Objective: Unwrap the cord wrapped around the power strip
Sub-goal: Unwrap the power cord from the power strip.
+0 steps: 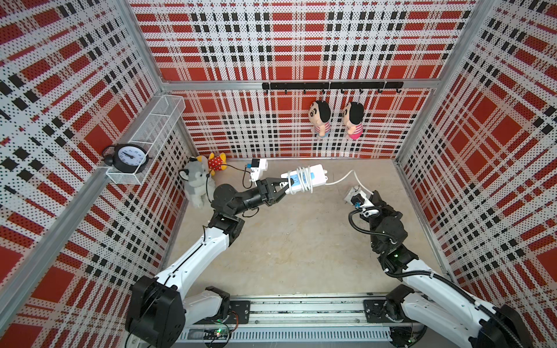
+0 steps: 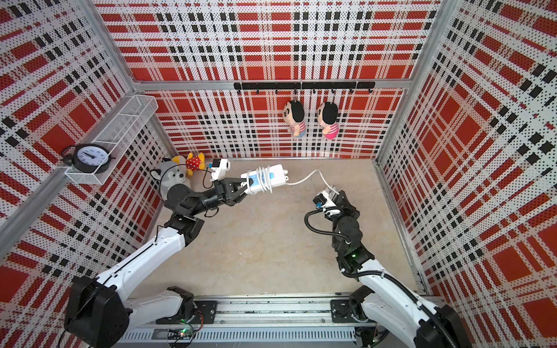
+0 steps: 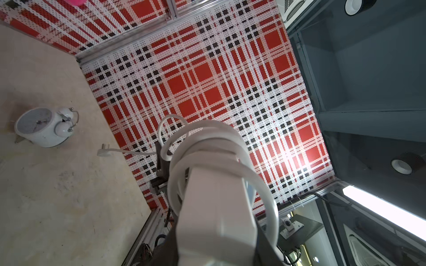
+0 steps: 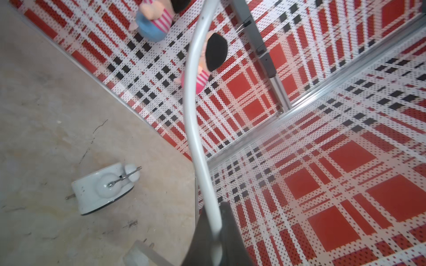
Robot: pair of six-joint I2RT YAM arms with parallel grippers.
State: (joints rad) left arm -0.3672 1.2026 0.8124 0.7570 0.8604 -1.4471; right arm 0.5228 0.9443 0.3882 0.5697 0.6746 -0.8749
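My right gripper will keep the cord until it has moved down about 14 cm and only then let go, as my fingers pinch it far out from the wrapped loops.
The power strip (image 1: 317, 174) (image 2: 278, 174) is a white bar with blue panels, held up above the middle of the floor. My left gripper (image 1: 284, 185) (image 2: 245, 185) is shut on its left end; in the left wrist view the strip (image 3: 214, 207) fills the space between the jaws. The white cord (image 1: 304, 180) (image 3: 207, 138) is looped several times around the bar. From the strip's right end it arcs over to my right gripper (image 1: 365, 189) (image 2: 335, 190), which is shut on the cord (image 4: 191, 103). The plug (image 4: 140, 253) hangs just below that grip.
A white alarm clock (image 4: 103, 188) (image 3: 43, 126) lies on the floor under the right arm. Plush toys (image 1: 194, 183) sit in the back left corner. Two dolls (image 1: 321, 117) hang on the back wall. A wire basket (image 1: 150, 135) on the left wall holds a black clock (image 1: 129, 156).
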